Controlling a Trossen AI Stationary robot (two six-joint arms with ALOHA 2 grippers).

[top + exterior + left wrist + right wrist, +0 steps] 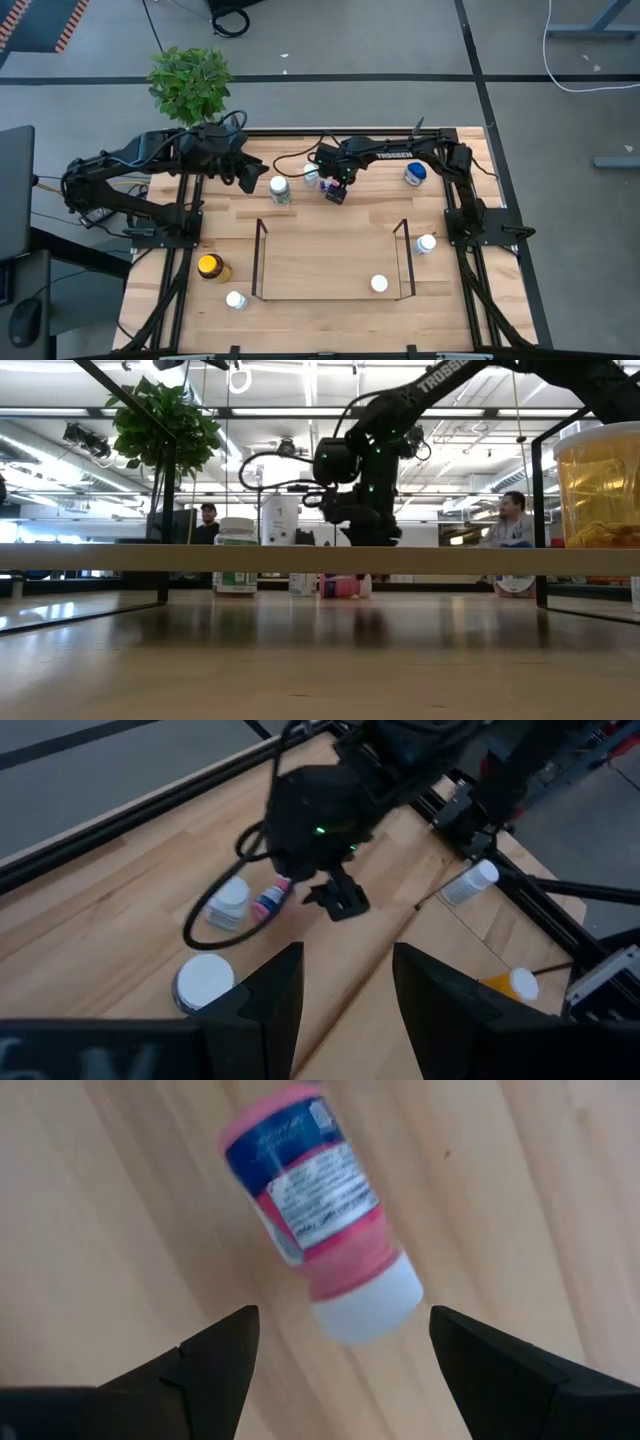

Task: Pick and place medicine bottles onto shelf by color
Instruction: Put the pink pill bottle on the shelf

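Note:
I will grab the pink medicine bottle (310, 1190) by its white cap (370, 1305) with my right gripper next. Then I can pick it off the table for the shelf.
A pink medicine bottle (310, 1190) with a white cap (370, 1305) lies on its side on the wooden table, also seen in the left wrist view (270, 902). My right gripper (343, 1318) hangs open just above it, pointing down, one finger on each side of the cap end, touching nothing. In the high view it (337, 190) is at the table's far middle. My left gripper (345, 985) is open and empty, raised at the far left (245, 172). The black wire shelf (258, 262) stands at the near middle, with one white-capped bottle (379, 284) inside it.
White-capped bottles stand beside the pink one (279, 188) (311, 175). A blue-capped bottle (415, 174) is at the far right, and a white one (427, 243) by the shelf's right end. An amber yellow-lidded jar (210, 267) and a white bottle (236, 299) stand near left. A potted plant (190, 82) is far left.

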